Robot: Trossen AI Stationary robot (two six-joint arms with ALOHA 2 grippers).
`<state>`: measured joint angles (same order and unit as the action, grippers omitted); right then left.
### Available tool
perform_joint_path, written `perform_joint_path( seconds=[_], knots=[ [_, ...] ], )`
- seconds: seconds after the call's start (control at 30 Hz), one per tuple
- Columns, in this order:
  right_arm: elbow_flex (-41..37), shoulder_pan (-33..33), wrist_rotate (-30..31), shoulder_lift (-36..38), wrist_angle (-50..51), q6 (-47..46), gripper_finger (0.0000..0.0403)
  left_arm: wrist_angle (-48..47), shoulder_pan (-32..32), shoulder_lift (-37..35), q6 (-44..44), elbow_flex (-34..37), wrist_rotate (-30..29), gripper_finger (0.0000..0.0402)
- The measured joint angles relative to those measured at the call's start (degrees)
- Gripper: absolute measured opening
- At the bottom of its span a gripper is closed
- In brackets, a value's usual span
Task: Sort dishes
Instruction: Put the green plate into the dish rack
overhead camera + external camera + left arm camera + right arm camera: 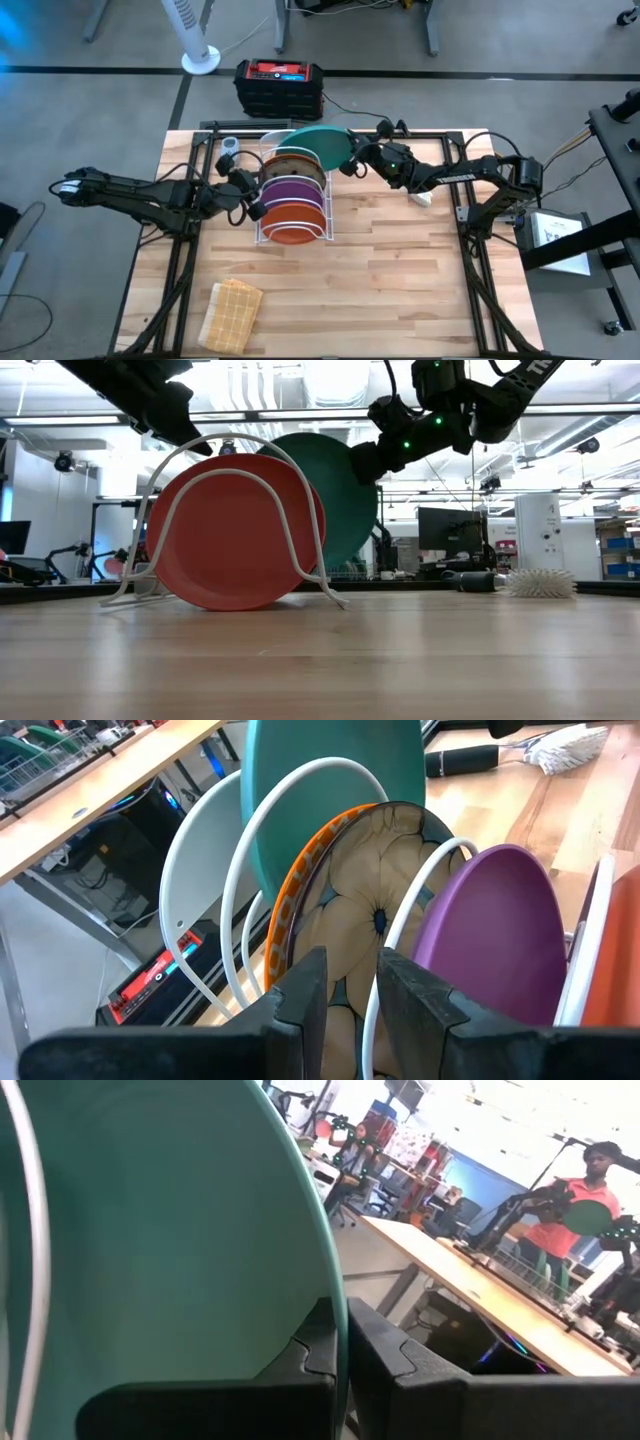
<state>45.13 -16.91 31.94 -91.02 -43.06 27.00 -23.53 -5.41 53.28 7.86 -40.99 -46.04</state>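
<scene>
The teal plate (322, 146) stands inside the far end of the rack, with the white wire loop (303, 150) across the plate's side. My right gripper needs to release the plate now.
A white wire rack (262, 228) stands mid-table holding upright plates: a plain orange plate (293, 226) nearest, then a purple plate (290, 190), an orange-patterned plate (375, 910) and a pale clear plate (200, 870). At the rack's far end a larger teal plate (322, 146) leans, with my right gripper (356, 160) shut on it. My left gripper (352, 1005) is at the rack's left side, open, its fingers on either side of a wire loop (372, 1020). I cannot tell whether they touch it. My right gripper pinches the teal plate's rim (338, 1315) between its two fingers, one finger on each face. It reaches in slanting down from the table's right, at the plate's upper right edge (362, 460). The plate stands tilted; the other plates hide its lower edge.
A tan woven cloth (232, 312) lies near the front left corner. A brush (540, 582) lies on the table's right part. A black box (280, 88) sits past the far edge. People (575, 1210) stand in the room beyond.
</scene>
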Motion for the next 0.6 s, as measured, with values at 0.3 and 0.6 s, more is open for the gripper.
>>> perform_joint_path(
  seconds=[0.3, 0.6],
  knots=[
    [1.5, 0.0, -1.0, 0.0, 1.2, -1.4, 0.0025, 0.0, 0.0, 0.0, 0.0, 0.0, 0.0, 0.0079],
    [3.5, 0.0, -1.2, 0.0, 5.2, -3.1, 0.0054, 0.0, 0.0, 0.0, 0.0, 0.0, 0.0, 0.0079]
  ],
)
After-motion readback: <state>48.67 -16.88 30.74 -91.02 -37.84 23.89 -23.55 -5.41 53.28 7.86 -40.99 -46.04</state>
